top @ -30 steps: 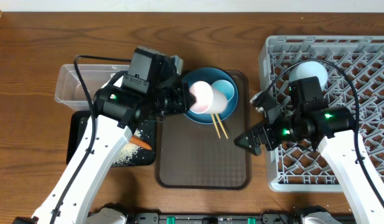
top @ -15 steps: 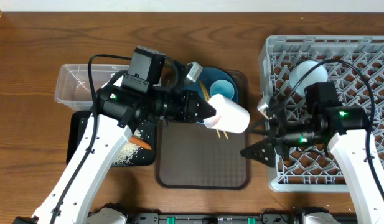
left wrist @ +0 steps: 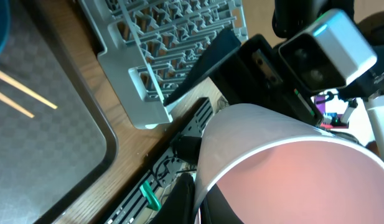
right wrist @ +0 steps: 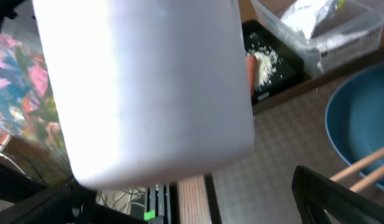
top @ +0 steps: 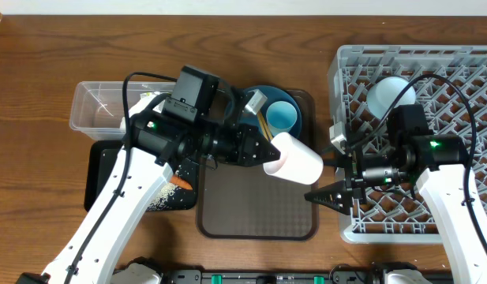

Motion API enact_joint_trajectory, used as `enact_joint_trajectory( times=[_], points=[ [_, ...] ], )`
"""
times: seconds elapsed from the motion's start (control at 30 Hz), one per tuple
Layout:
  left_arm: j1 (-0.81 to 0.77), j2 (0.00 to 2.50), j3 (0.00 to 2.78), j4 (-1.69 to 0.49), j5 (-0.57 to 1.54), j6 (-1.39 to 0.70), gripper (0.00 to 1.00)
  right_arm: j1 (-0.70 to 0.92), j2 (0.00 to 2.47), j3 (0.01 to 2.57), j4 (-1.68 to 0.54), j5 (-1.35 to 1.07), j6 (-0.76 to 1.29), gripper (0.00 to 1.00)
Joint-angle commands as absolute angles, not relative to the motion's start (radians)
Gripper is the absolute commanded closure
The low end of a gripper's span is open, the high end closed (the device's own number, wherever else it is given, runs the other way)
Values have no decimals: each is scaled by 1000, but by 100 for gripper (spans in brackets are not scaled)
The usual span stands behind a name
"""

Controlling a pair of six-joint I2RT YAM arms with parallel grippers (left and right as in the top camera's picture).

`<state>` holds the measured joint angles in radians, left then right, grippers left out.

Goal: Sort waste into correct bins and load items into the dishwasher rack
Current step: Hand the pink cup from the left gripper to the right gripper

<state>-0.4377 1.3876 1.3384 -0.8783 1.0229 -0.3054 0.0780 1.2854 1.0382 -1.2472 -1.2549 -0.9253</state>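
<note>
I will grip the pink cup around its base end point(top: 312, 166) with my right gripper next. The cup's rim then stays free, so I can load the cup upside down in the rack point(top: 464, 71).
My left gripper point(top: 267, 155) is shut on the rim of the pink cup point(top: 295, 161), one finger inside and one outside point(left wrist: 201, 202). It holds the cup point(left wrist: 285, 168) on its side above the brown tray point(top: 251, 217), base pointing right. My right gripper point(top: 318, 195) stands open just right of that base; the cup point(right wrist: 148, 87) fills the view above its spread fingers point(right wrist: 192, 199). The light blue cup point(top: 281, 116) sits in a dark blue dish point(top: 297, 96) beside the chopsticks point(right wrist: 366, 167). A light blue bowl point(top: 389, 95) lies upside down in the dishwasher rack point(top: 464, 71).
At the left, a clear tub point(top: 93, 110) holds a crumpled napkin point(right wrist: 310, 15). The black tray point(top: 101, 177) below it carries rice point(right wrist: 263, 62) and a carrot point(top: 178, 182). The rack's near corner point(left wrist: 148, 106) lies close to the brown tray's right edge.
My left arm has lifted the pink cup off the blue dish and carried it right and back toward me. The right gripper, still open, has shifted a little to the right as the cup's base came toward it.
</note>
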Motion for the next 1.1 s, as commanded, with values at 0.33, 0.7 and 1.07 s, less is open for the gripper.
enact_joint_trajectory(
  times=[0.33, 0.7, 1.07],
  points=[
    [-439, 1394, 1337, -879, 1020, -281, 93, 57, 1281, 1036, -1213, -1442, -951, 8],
    [-441, 1394, 1337, -882, 1005, -281, 93, 57, 1281, 1036, -1211, -1479, -951, 24],
    [-468, 1394, 1337, -882, 955, -281, 93, 57, 1281, 1037, -1196, -1497, -950, 37]
  ],
)
